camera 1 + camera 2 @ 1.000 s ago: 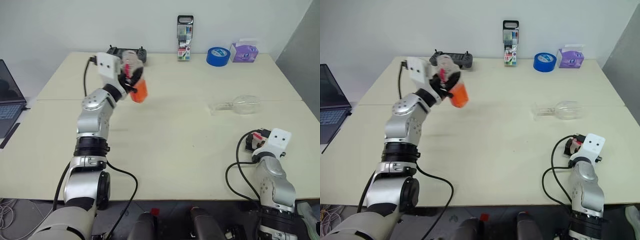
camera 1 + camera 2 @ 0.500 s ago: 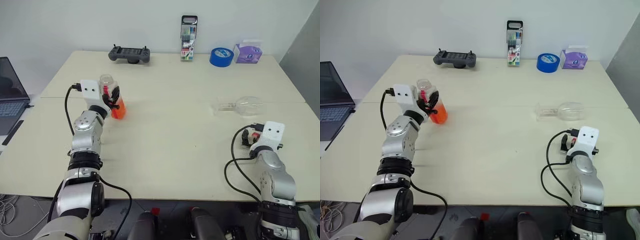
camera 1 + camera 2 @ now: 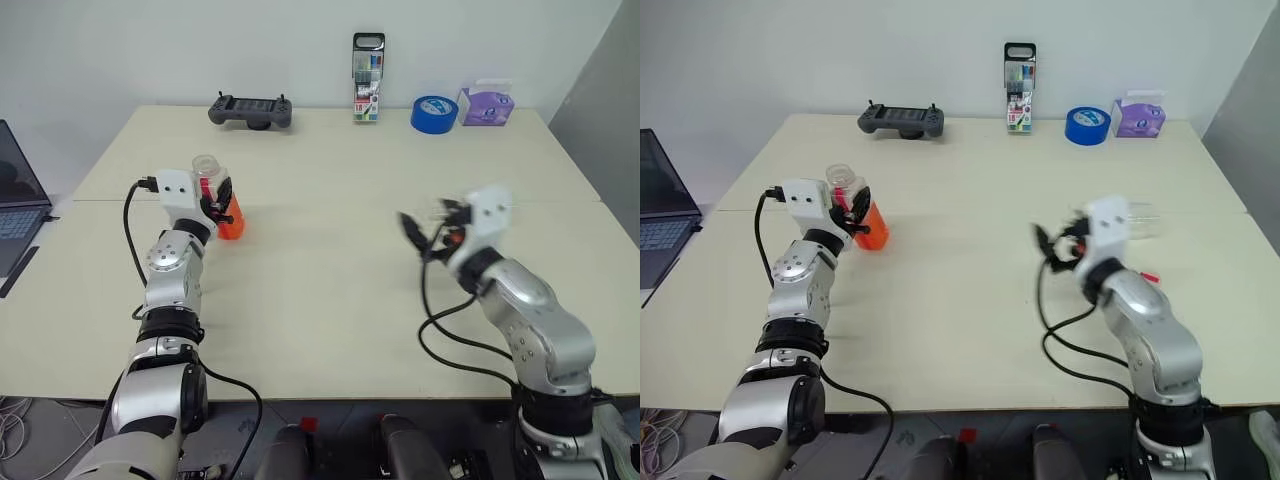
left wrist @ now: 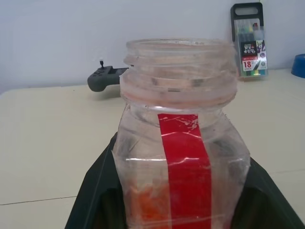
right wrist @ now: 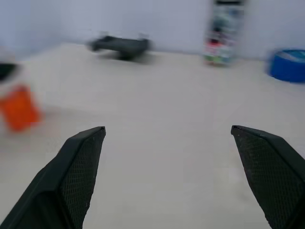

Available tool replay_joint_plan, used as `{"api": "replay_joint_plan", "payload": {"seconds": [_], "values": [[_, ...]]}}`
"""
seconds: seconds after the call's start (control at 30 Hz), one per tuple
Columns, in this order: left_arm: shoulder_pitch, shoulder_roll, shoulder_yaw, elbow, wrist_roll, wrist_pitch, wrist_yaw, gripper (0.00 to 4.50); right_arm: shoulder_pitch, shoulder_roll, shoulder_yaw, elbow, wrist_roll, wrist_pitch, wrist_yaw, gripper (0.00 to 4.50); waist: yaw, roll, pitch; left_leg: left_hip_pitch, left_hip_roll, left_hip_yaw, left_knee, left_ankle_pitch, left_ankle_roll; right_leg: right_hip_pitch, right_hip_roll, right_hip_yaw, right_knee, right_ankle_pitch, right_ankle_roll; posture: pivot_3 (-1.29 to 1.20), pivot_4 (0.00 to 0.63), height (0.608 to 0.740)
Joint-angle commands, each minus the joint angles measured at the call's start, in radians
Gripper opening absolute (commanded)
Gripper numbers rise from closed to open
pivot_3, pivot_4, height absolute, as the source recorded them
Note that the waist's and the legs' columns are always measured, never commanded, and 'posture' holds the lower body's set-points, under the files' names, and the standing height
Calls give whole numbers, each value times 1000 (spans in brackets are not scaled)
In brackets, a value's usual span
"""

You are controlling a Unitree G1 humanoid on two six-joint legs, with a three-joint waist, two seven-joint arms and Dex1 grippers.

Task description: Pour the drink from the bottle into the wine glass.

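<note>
The bottle is upright with its orange lower end on the pale tabletop and would stay standing, so the left gripper should open.
The bottle stands upright at the left of the table, its neck open and uncapped, with a red label strip down its side. The orange drink fills only its lowest part. My left gripper is shut on the bottle, one black finger on each side. Over the middle right of the table my right gripper hangs in the air, open and empty, its fingers wide apart. The wine glass lies on its side behind my right hand, mostly hidden.
Along the far edge sit a game controller, a marker pack, a blue tape roll and a purple tissue box. A laptop stands off the left side. A seam crosses the tabletop.
My left gripper brought the tilted bottle down and left until it stood upright. My right arm rose from the front right edge and swung left, now covering most of the glass.
</note>
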Motion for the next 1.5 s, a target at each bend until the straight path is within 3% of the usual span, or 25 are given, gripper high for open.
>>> {"api": "replay_joint_plan", "payload": {"seconds": [0.03,0.2,0.47,0.5,0.87,1.0,1.23,1.33,1.5], "values": [[6,13,16,12,0,-19,16,1779,-63,7,-25,-52,182,162,63,4500,1,-3,-2,0,1,0,0,0,0,0,0,0,0,0,0,0,150,740],[24,11,14,24,2,-26,25,1779,-117,-4,-30,-22,252,218,81,4500,2,-4,-3,-1,1,1,0,0,0,0,-2,1,-1,0,0,0,150,740],[49,18,24,-15,-5,-7,46,4413,-128,-46,16,13,224,186,86,4500,0,-4,-3,-1,2,2,-1,0,0,-2,-2,2,0,0,0,0,150,740],[55,19,24,-21,-4,-5,49,4486,-127,-46,18,15,223,183,87,4500,1,-4,-3,-2,2,1,0,0,0,-2,-2,2,-1,0,0,0,150,740],[255,8,21,-268,-26,111,42,4486,-114,-27,-70,96,210,131,32,4500,1,-4,-3,-2,2,2,0,0,0,-2,-4,3,-1,0,0,0,150,740],[424,-39,32,-474,-76,222,59,4486,-90,24,-198,194,176,84,-93,4500,2,-4,-3,-2,1,2,-1,0,0,-2,-6,4,-1,0,0,0,150,740],[807,-94,-65,-919,-161,408,-26,4486,-29,244,-488,262,381,104,-308,4500,-1,-1,-5,-2,2,3,-3,0,0,-2,-8,7,-2,0,0,0,150,740],[823,-73,-149,-1020,-174,456,-100,4486,-30,327,-592,308,452,70,-440,4500,6,2,-7,-1,2,3,-3,0,0,-1,-7,7,-1,0,0,0,150,740],[633,-28,-314,-1065,-164,531,-234,4486,-77,396,-698,445,569,-38,-555,4500,8,2,-7,1,-1,2,-1,0,1,4,-3,3,-2,0,0,0,150,740]]}}
